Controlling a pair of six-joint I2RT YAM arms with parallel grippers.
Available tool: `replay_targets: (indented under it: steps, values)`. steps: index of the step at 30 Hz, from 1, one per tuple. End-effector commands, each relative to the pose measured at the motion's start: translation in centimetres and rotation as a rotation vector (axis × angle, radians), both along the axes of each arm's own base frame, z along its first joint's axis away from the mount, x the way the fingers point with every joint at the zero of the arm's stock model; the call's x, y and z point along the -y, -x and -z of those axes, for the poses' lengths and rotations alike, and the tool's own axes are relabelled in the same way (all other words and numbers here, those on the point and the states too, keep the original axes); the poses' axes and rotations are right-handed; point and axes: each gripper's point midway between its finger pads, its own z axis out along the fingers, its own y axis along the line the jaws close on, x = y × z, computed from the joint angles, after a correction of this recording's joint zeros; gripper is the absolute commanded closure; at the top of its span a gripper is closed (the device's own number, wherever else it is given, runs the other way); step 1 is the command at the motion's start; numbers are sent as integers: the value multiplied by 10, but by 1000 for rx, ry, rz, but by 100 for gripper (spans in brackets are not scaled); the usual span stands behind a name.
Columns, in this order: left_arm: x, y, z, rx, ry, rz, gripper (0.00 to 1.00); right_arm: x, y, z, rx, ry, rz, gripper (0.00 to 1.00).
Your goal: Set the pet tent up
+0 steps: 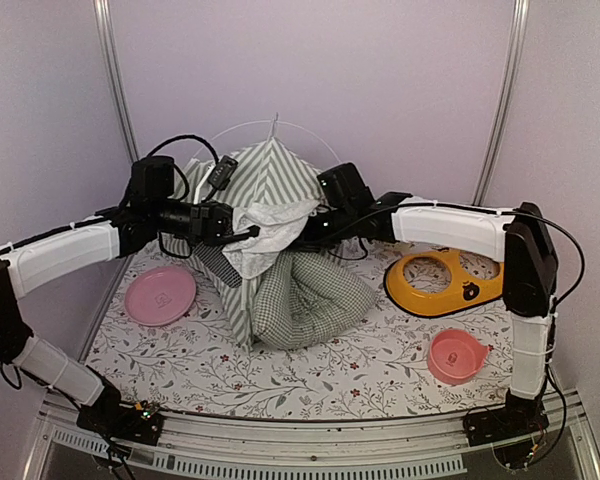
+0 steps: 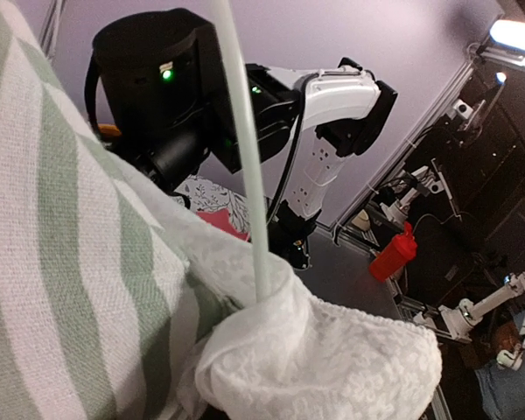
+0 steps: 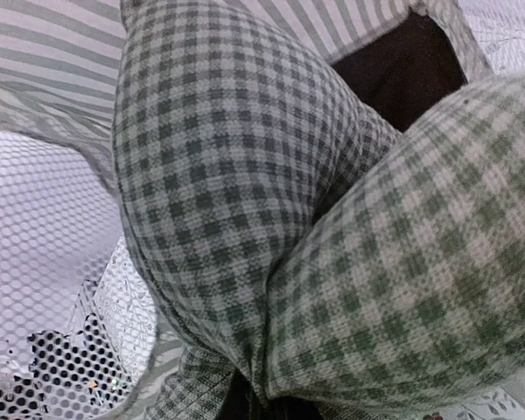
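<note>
The cushion is at the pet tent's opening with bare dark floor beyond, and it would drop from too high if the robot opened now. The right gripper should lower it about 6 cm and move it about 4 cm to the right first, then let go.
The pet tent, a grey-green and white striped teepee, stands at the back centre with a thin white pole tip at its top. Its white lace curtain is bunched up at the front. My left gripper reaches into that lace. In the left wrist view the lace covers my fingers, beside striped fabric and a white pole. My right gripper pinches the folded green-checked gingham cushion, which fills the right wrist view and hides the fingers.
A pink plate lies at the left on the floral mat. A yellow feeder stand sits at the right, with a pink bowl in front of it. White mesh shows beside the cushion.
</note>
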Motion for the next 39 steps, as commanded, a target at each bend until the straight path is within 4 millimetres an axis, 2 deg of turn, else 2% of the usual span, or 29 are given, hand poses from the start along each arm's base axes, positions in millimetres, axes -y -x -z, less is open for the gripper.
replay_targets:
  steps: [1, 4, 6, 11, 14, 17, 20, 23, 31, 39]
  values:
    - [15, 16, -10, -37, 49, 108, 100, 35, 0, -57, 114, 12, 85, 100]
    - [19, 16, -2, -69, 50, 105, 100, 31, 13, -42, 58, 13, 30, 100]
    - [21, 15, 7, -89, 42, 97, 100, 28, 14, -26, 35, 5, 27, 100]
    - [21, 9, 32, -140, 9, 61, 100, 33, -12, 31, 62, 56, 146, 99]
    - [20, -2, 45, -169, -11, 5, 100, 29, -18, 53, 99, 33, 160, 89]
    - [16, -18, 50, -187, -25, -88, 100, 25, -10, 66, 130, 31, 161, 69]
    - [9, -33, 52, -195, -41, -198, 100, 22, 5, 61, 216, 21, 176, 47]
    - [2, -45, 56, -204, -62, -290, 100, 27, 18, 50, 291, 1, 198, 35]
    - [-21, -69, 65, -269, -84, -521, 100, 45, 41, 28, 367, -94, 210, 22]
    - [-27, -70, 71, -287, -124, -564, 100, 53, 53, 3, 422, -141, 185, 13]
